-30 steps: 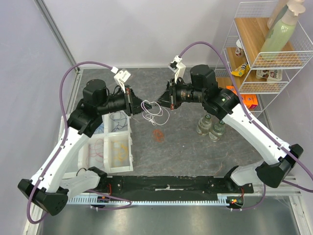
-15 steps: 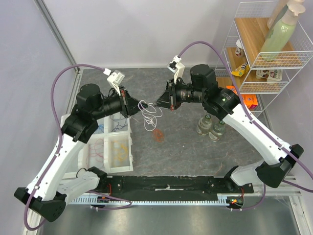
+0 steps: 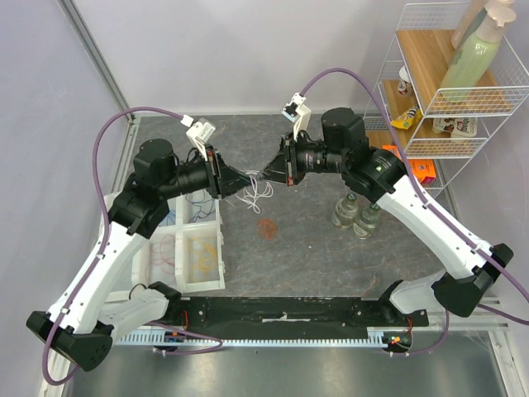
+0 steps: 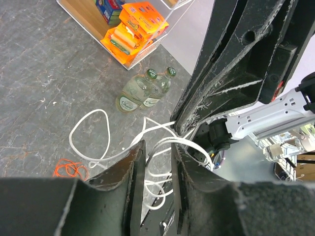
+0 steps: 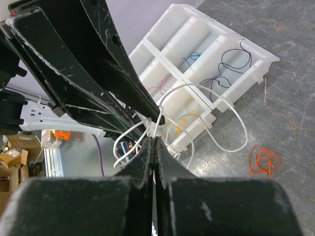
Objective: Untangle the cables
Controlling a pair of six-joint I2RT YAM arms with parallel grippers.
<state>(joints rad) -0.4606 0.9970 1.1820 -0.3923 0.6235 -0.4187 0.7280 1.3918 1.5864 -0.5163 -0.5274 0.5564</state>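
My left gripper closes on the piece of white cable now, since the piece runs between my open fingers and closing now would catch it.
A bunch of white cable loops point(image 3: 258, 193) hangs between my two grippers above the grey table. My right gripper point(image 3: 264, 175) is shut on the white cable; in the right wrist view the strands point(image 5: 231, 111) come out at its closed tips point(image 5: 153, 139). My left gripper point(image 3: 237, 180) faces it, tip almost touching tip. Its jaws point(image 4: 158, 145) stand a narrow gap apart, with white loops point(image 4: 96, 110) running through and past the gap. A small orange cable point(image 3: 267, 227) lies loose on the table and also shows in both wrist views point(image 4: 69, 169) point(image 5: 264, 160).
A white divided tray point(image 3: 221, 252) at the left holds blue, dark, red and yellow wire loops point(image 5: 197, 29). Two glass bottles point(image 3: 355, 215) stand right of centre. A wire shelf point(image 3: 450, 83) with bottles and orange packets point(image 4: 135, 29) stands at the back right.
The left gripper moved only a little and is still close to the right gripper's tips; its jaws, shut before, now stand a narrow gap apart. The white bunch now hangs shorter. The right gripper has barely moved.
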